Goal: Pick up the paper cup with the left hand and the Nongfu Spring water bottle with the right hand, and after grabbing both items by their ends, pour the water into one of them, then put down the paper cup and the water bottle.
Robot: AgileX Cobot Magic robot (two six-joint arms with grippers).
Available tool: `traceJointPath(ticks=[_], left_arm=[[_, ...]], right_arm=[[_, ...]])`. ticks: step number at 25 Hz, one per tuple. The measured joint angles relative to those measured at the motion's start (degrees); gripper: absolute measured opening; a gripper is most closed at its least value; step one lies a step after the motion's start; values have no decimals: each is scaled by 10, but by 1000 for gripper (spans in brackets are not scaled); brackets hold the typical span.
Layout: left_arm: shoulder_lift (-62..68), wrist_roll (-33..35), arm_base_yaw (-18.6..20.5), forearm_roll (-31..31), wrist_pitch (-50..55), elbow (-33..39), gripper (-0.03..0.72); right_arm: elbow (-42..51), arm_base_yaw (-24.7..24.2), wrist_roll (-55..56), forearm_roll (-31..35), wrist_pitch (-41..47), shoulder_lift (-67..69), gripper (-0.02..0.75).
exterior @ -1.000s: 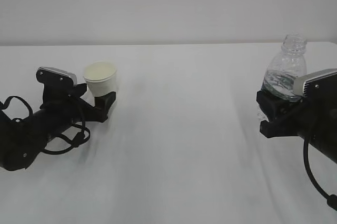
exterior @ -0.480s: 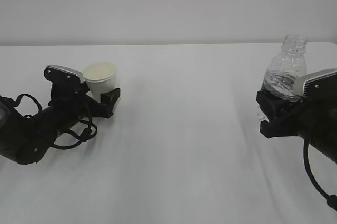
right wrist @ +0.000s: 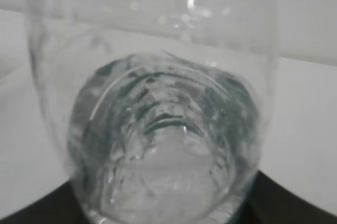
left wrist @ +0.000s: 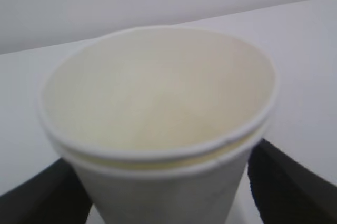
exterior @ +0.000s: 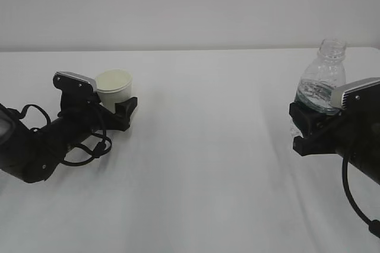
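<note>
My left gripper grabs the paper cup's lower half next, so the cup's rim stays free for the water.
The white paper cup stands upright on the table at the left, and its cream inside fills the left wrist view. My left gripper is open around the cup's lower half. One black finger stands a little off the cup's right wall, and the other finger is close against the left wall. At the right, my right gripper is shut on the lower body of the Nongfu Spring water bottle, which is upright and capless. Water lies in the bottle's lower part.
A white table runs to a pale wall behind. Nothing else stands between the two arms. The bottle's base is hidden behind the right gripper's fingers.
The left arm has slid forward and right, so its fingers now reach either side of the cup. The cup, the bottle and the right arm have not moved.
</note>
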Motion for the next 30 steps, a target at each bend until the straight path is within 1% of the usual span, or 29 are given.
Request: traceJointPath(ticks=[4,7,9,23,27,30], left_arm=[[1,0,0,0,0,-5,620],[1,0,0,0,0,-5,574],[1,0,0,0,0,-5,557],[1,0,0,0,0,-5,518],[1,-2,0,0,0,-5,486],[1,-2,0,0,0,-5,477]], right_arm=[[0,0,0,0,0,0,347],[0,0,0,0,0,0,347],[0,0,0,0,0,0,347],[0,0,0,0,0,0,347],[0,0,0,0,0,0,347],[0,0,0,0,0,0,347]])
